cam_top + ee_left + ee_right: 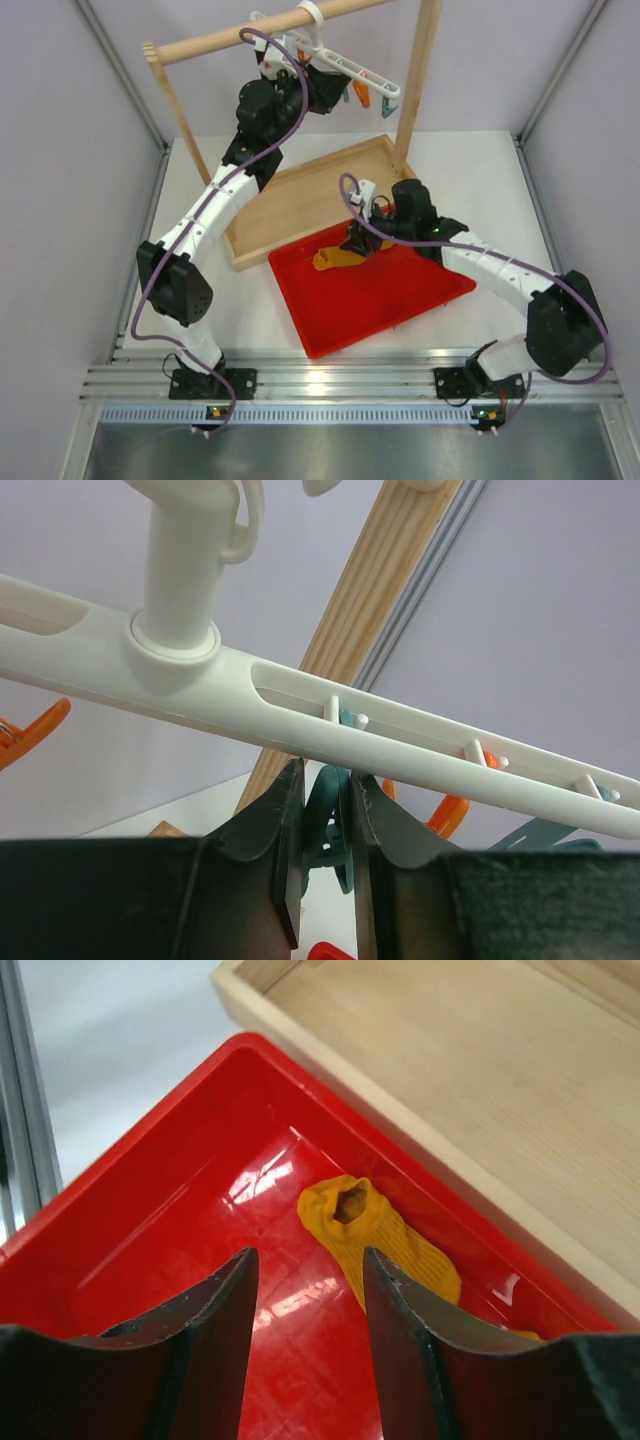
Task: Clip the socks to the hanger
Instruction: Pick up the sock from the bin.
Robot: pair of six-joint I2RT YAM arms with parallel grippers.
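Next, my right gripper grabs the mustard sock just behind its open end (335,258) (369,1234). That leaves the sock's open end free to enter the teal clip.
The white hanger (345,68) hangs by its hook from the wooden rail, with orange and teal clips under its bar; it fills the left wrist view (300,705). My left gripper (300,85) is raised to the bar and shut on a teal clip (330,815) just below it. Two mustard socks (385,1245) lie in the red tray (400,300), also visible in the top view (335,258). My right gripper (310,1290) is open and empty, over the red tray with one sock beyond its right finger. The second sock is only partly visible.
A wooden tray (300,200) lies behind the red tray, their edges close together. The wooden rail frame (420,70) stands at the back, its posts on either side of the wooden tray. Grey walls close in left and right.
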